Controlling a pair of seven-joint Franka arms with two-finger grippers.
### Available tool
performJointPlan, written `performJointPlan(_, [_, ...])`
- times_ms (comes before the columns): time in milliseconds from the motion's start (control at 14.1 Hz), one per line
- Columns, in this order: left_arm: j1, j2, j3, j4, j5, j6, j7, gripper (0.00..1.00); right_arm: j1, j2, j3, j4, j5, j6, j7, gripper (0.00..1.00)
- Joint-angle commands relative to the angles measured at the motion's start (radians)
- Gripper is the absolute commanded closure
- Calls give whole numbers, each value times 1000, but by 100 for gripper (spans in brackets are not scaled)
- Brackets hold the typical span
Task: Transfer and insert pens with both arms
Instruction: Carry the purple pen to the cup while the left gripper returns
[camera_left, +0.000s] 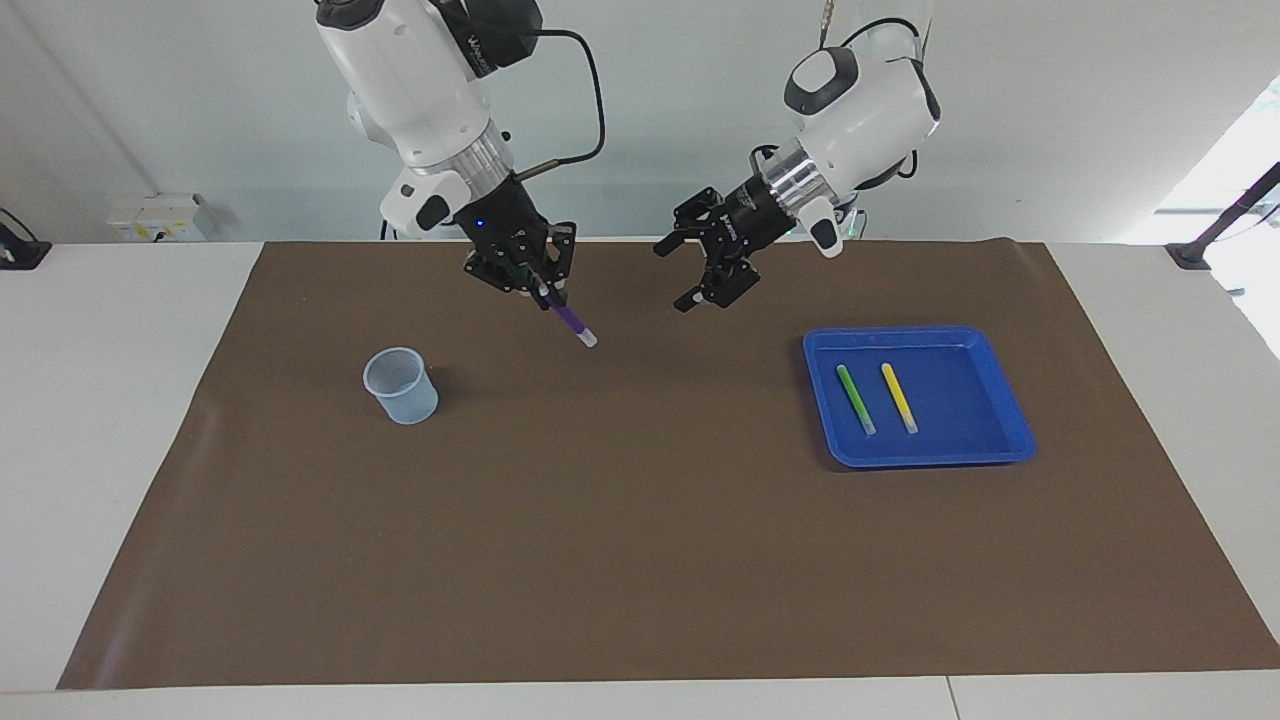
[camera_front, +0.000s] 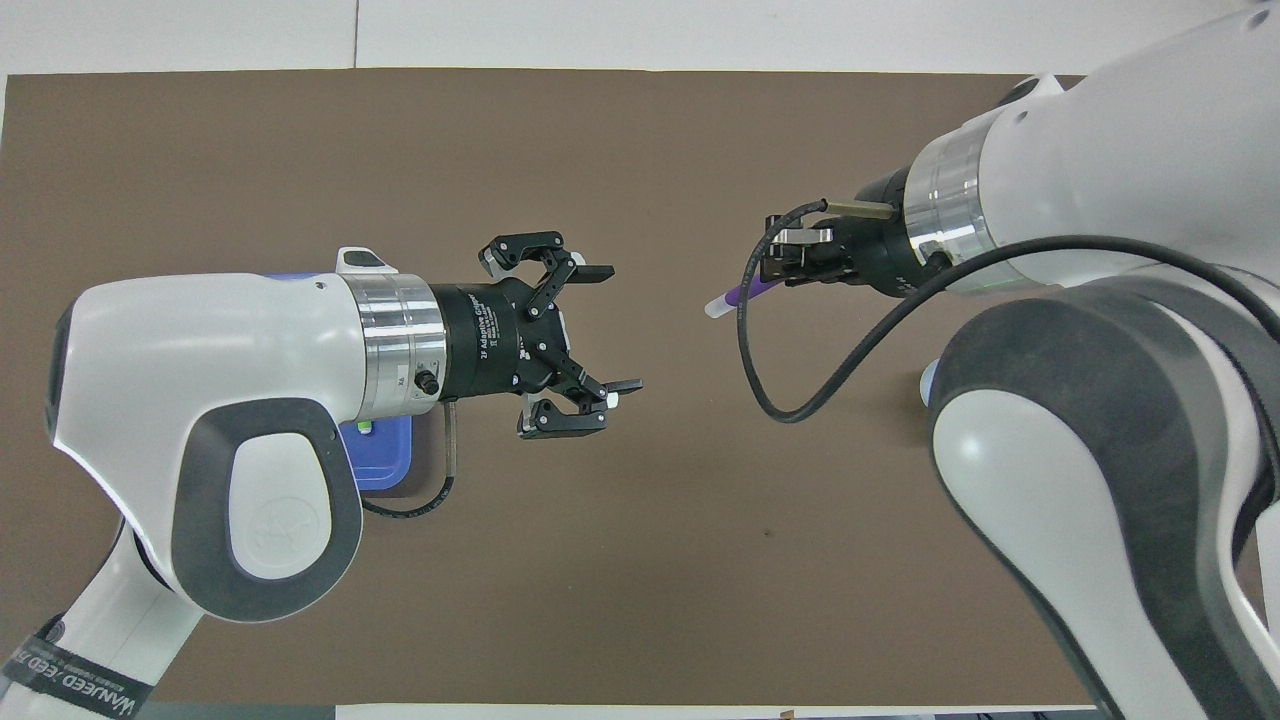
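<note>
My left gripper should next transfer the yellow pen to my right gripper, grabbing the pen by its pale cap end.
The purple pen hangs tilted in the air, pale cap end downward, with my right gripper shut on its upper end over the mat between the cup and the table's middle. In the overhead view the purple pen sticks out of the right gripper toward my left gripper. My left gripper is open and holds nothing, in the air over the middle of the mat, apart from the pen. The green pen and the yellow pen lie side by side in the blue tray.
A translucent pale cup stands upright on the brown mat toward the right arm's end. The blue tray sits toward the left arm's end; only a corner of the tray shows under the left arm in the overhead view.
</note>
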Motion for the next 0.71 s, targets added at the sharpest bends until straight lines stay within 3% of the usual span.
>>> performJointPlan(0, [57, -49, 7, -57, 52, -49, 181, 0, -55, -82, 10, -141, -112, 38, -63, 100])
performJointPlan(285, [189, -56, 8, -52, 136, -216, 433, 0, -153, -129, 9, -241, -189, 78, -172, 100])
performJointPlan(640, [338, -52, 8, -55, 290, -313, 787, 0, -273, -170, 10, -321, -190, 113, -342, 100])
